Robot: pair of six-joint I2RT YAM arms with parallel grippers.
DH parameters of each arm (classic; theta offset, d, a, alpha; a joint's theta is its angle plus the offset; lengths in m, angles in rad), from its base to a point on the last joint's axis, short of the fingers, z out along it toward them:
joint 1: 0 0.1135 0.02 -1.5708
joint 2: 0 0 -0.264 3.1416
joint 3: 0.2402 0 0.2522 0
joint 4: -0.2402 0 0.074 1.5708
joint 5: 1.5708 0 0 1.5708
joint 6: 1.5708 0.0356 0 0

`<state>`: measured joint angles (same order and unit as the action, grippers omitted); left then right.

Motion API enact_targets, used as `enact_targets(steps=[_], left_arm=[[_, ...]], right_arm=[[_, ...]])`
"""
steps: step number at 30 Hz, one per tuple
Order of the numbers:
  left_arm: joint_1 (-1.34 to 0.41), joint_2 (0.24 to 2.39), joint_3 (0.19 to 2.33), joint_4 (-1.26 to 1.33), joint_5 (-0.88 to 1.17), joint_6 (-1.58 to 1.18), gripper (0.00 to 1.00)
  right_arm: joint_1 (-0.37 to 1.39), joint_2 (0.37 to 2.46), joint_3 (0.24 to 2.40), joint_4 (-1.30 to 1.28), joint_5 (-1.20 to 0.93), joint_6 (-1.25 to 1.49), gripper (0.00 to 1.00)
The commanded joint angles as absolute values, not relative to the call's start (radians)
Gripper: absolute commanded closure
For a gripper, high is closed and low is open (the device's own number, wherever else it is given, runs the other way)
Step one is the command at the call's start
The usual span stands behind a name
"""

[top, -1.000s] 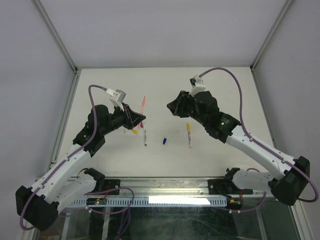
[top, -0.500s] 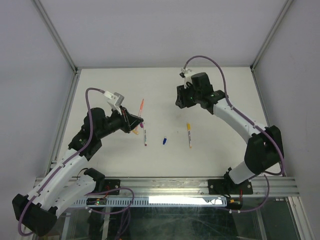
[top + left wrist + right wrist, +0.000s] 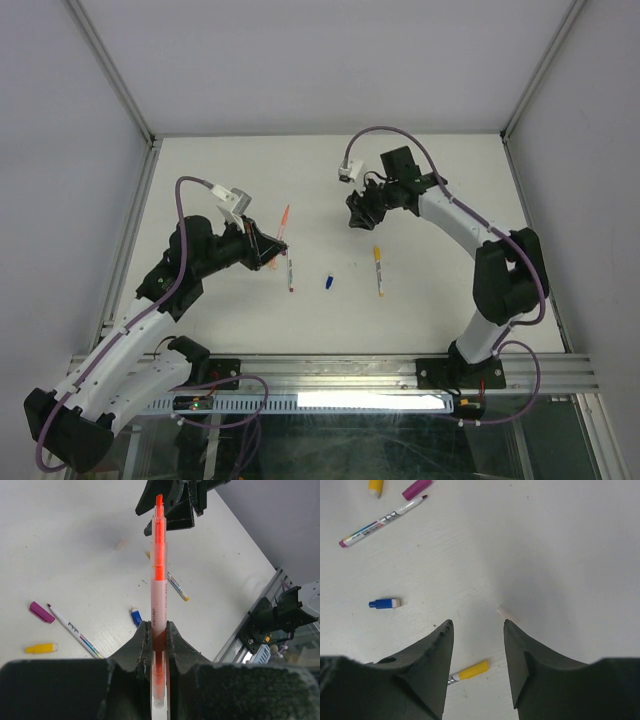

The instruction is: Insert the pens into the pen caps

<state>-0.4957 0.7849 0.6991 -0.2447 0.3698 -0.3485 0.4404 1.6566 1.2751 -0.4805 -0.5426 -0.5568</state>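
The robot's right gripper will grab the small pale pink cap across its sides next, so that the cap's open end stays free for the orange-red pen (image 3: 158, 580).
My left gripper (image 3: 268, 248) is shut on an orange-red pen (image 3: 158, 580), tip pointing away, held above the table; the pen also shows in the top view (image 3: 284, 221). My right gripper (image 3: 358, 213) is open and empty (image 3: 477, 625), low over a small pale pink cap (image 3: 505, 613) that lies just beyond its right fingertip. On the table lie a purple-tipped pen (image 3: 380, 524), a purple cap (image 3: 417, 487), a yellow cap (image 3: 41, 648), a blue cap (image 3: 328, 282) and a yellow-capped pen (image 3: 378, 268).
Metal frame posts and white walls bound the table at left, right and back. The rail with the arm bases (image 3: 330, 380) runs along the near edge. The pale pink cap also shows in the left wrist view (image 3: 120, 544), below the right gripper.
My right arm has swung back and left and now points its open gripper down at the table near the pink cap. My left gripper has shifted slightly, still holding the orange-red pen.
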Motion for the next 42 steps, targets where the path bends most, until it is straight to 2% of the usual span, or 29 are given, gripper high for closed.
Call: enact_targets(steps=[1, 9, 31, 42], left_arm=[[-0.492, 0.763, 0.743, -0.251, 0.370, -0.330, 1.00], [-0.492, 0.728, 0.740, -0.281, 0.302, -0.334, 1.00], [-0.492, 0.740, 0.727, -0.287, 0.266, -0.337, 1.00], [-0.492, 0.749, 0.727, -0.287, 0.261, -0.334, 1.00]], right_arm=[[0.402, 1.761, 1.430, -0.640, -0.693, -0.823, 0.52], [0.406, 1.958, 1.608, -0.846, -0.646, -1.031, 0.52], [0.479, 2.086, 1.585, -0.771, -0.410, -1.125, 0.56], [0.503, 2.131, 1.582, -0.758, -0.315, -1.124, 0.67]])
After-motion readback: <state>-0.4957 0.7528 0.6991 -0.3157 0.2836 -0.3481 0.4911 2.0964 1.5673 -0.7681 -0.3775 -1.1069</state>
